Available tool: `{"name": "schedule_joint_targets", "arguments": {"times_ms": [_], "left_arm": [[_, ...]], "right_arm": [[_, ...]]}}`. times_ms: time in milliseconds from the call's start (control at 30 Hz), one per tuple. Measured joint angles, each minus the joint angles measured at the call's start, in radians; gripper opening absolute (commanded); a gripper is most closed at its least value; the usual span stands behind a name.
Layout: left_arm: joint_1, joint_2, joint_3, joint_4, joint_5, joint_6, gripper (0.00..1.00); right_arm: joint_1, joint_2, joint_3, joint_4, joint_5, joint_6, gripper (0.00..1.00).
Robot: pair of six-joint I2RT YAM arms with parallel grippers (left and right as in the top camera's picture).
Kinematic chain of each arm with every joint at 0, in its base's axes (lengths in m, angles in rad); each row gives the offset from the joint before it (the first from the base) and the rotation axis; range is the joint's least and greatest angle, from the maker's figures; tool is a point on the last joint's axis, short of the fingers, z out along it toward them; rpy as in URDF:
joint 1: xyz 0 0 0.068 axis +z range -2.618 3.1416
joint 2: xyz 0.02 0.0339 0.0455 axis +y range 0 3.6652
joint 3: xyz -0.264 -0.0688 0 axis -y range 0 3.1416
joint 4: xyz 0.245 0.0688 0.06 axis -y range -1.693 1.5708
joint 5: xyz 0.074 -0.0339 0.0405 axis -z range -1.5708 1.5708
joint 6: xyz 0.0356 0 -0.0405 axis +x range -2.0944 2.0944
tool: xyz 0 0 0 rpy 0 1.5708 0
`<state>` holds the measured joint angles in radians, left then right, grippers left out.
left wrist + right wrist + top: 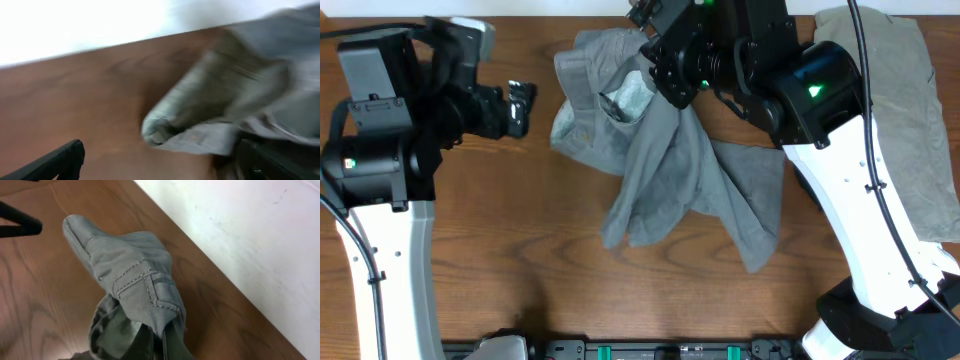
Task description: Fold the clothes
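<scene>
I should next pick up the mid-grey shorts (660, 170) by their loose folded edge (565, 68) with my left gripper, away from my right gripper. The shorts will then stretch out flat for folding.
The mid-grey shorts (660, 170) lie crumpled on the wooden table (520, 260), legs trailing toward the front. My right gripper (660, 75) is shut on the waistband at the back edge and lifts it, showing the pale lining (625, 100). In the right wrist view the stitched grey cloth (135, 275) bunches out of my jaws (157, 345). My left gripper (520, 106) is open and empty, just left of the shorts. The left wrist view is blurred: the shorts' folded edge (200, 115) sits ahead of the spread fingers (160, 167).
A paler khaki-beige garment (900, 110) lies flat at the right edge, partly under the right arm. A white wall (250, 235) borders the table's far edge. Bare wood lies left of and in front of the shorts.
</scene>
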<state>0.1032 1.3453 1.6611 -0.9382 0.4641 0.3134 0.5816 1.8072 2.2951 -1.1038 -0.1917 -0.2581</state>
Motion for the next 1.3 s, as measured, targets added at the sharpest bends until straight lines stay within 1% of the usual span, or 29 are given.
{"name": "schedule_joint_targets", "arguments": {"times_ms": [200, 467, 800, 833, 867, 933, 1000, 1033, 1233, 1300], "left_arm": [[0.000, 0.030, 0.000, 0.021, 0.175, 0.151, 0.98], [0.000, 0.125, 0.000, 0.030, 0.348, 0.280, 0.98], [0.000, 0.180, 0.000, 0.039, 0.587, 0.439, 0.99], [0.000, 0.181, 0.000, 0.048, 0.606, 0.449, 0.96], [0.000, 0.182, 0.000, 0.056, 0.627, 0.456, 0.85], [0.000, 0.183, 0.000, 0.072, 0.656, 0.467, 0.49], [0.000, 0.183, 0.000, 0.083, 0.677, 0.477, 0.08], [0.000, 0.183, 0.000, 0.086, 0.685, 0.477, 0.06], [0.000, 0.183, 0.000, 0.090, 0.708, 0.469, 0.06], [0.000, 0.183, 0.000, 0.100, 0.711, 0.450, 0.06]], "right_arm": [[0.000, 0.000, 0.000, -0.030, -0.064, -0.035, 0.01], [0.000, 0.000, 0.000, -0.048, -0.087, -0.047, 0.01], [0.000, 0.000, 0.000, -0.060, -0.100, -0.054, 0.01], [0.000, 0.000, 0.000, -0.060, -0.102, -0.054, 0.01], [0.000, 0.000, 0.000, -0.060, -0.104, -0.054, 0.01], [0.000, 0.000, 0.000, -0.060, -0.106, -0.054, 0.01], [0.000, 0.000, 0.000, -0.061, -0.109, -0.054, 0.01], [0.000, 0.000, 0.000, -0.061, -0.109, -0.054, 0.01], [0.000, 0.000, 0.000, -0.061, -0.109, -0.054, 0.01], [0.000, 0.000, 0.000, -0.061, -0.109, -0.054, 0.05]]}}
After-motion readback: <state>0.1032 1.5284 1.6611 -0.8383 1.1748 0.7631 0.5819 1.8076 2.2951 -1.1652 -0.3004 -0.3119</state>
